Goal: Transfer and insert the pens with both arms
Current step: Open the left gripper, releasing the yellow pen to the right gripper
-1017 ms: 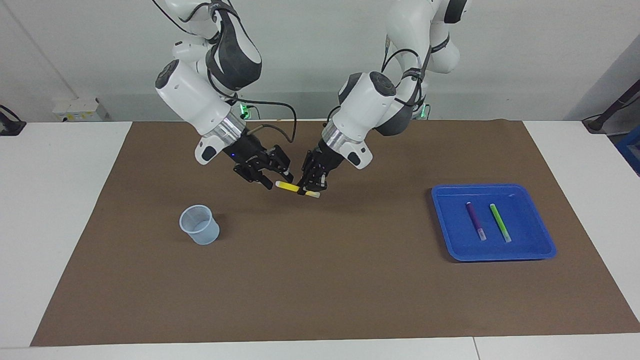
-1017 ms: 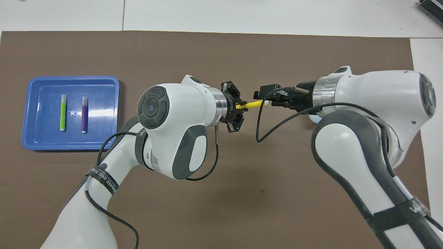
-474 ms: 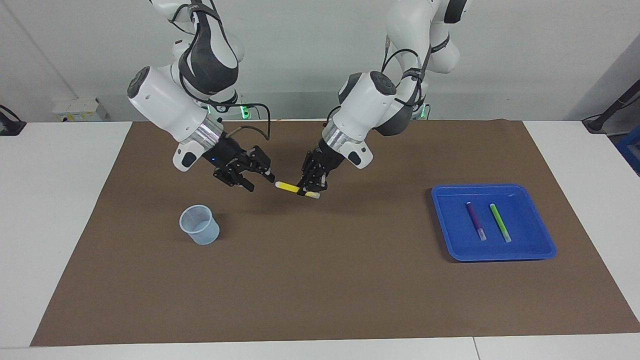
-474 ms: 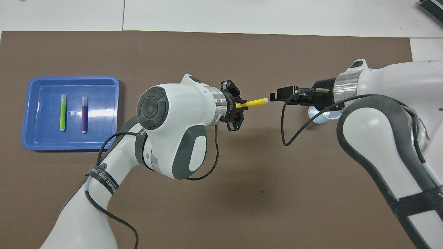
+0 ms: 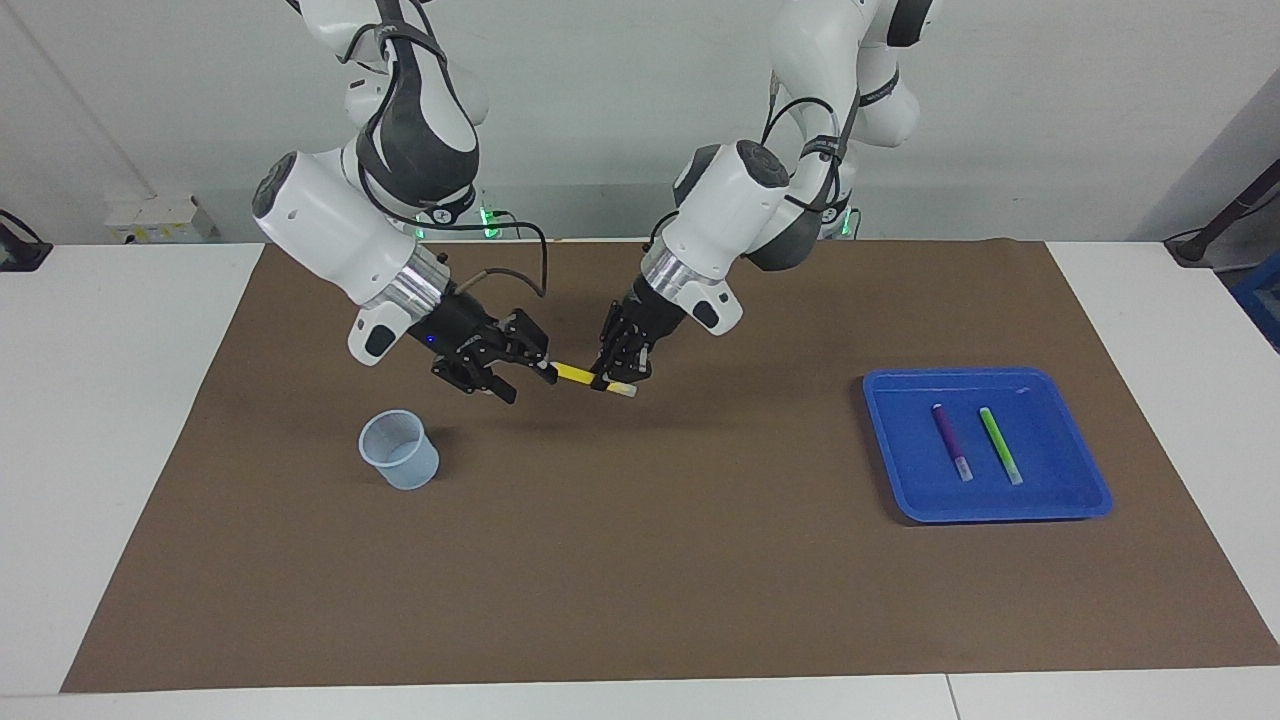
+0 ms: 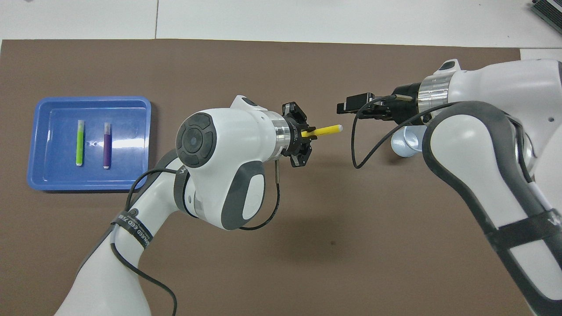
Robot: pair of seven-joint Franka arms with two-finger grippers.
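The fingers of my left gripper cover the rear of the yellow pen. My right gripper next needs to grab its free yellow end (image 6: 336, 128) to transfer the pen.
My left gripper (image 5: 614, 378) is shut on the yellow pen (image 5: 577, 374) and holds it level above the mat's middle. The pen's free pale end (image 6: 337, 128) points toward the right arm. My right gripper (image 5: 525, 378) is open in the air close to that free end. In the overhead view the right gripper (image 6: 346, 107) stands apart from the pen, with a small gap. The purple pen (image 5: 951, 442) and the green pen (image 5: 1000, 446) lie side by side in the blue tray (image 5: 985, 375). They also show in the overhead view, purple pen (image 6: 106, 145) and green pen (image 6: 79, 143).
A pale blue cup (image 5: 400, 450) stands upright on the brown mat toward the right arm's end, partly hidden under the right arm in the overhead view (image 6: 405, 142). The blue tray (image 6: 88, 100) sits toward the left arm's end.
The right gripper pulled away from the yellow pen's free end, without taking hold. The left gripper with the pen has barely moved.
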